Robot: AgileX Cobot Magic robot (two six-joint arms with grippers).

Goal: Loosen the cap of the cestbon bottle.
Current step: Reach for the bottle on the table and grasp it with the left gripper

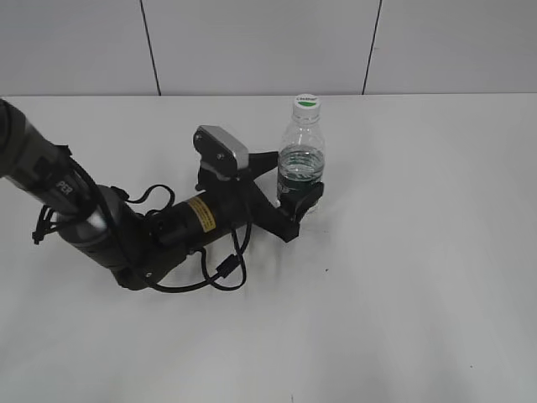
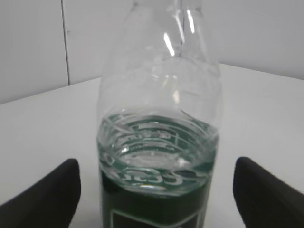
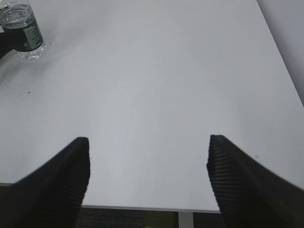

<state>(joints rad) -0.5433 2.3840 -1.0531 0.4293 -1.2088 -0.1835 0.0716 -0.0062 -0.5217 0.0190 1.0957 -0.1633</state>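
The left gripper is going to grab the bottle next by its lower body (image 1: 299,181), where the sides are straight, because the bottle's shoulder (image 1: 304,133) slopes in toward the neck.
The cestbon bottle (image 1: 301,151) stands upright on the white table, clear with a dark green label band. Its white cap (image 1: 307,102) with a green mark sits on the neck. My left gripper (image 1: 299,190) is open, with a black finger on each side of the bottle's lower body. In the left wrist view the bottle (image 2: 159,118) fills the middle and a gap shows between it and each finger of the gripper (image 2: 156,166); the cap is out of that view. My right gripper (image 3: 148,161) is open and empty over the table's front edge, far from the bottle (image 3: 21,28).
The left arm (image 1: 126,227) with its black cable lies low across the white table (image 1: 403,277) at the left. The table's front edge (image 3: 142,207) shows in the right wrist view, with dark floor below. A pale panelled wall (image 1: 252,42) stands behind.
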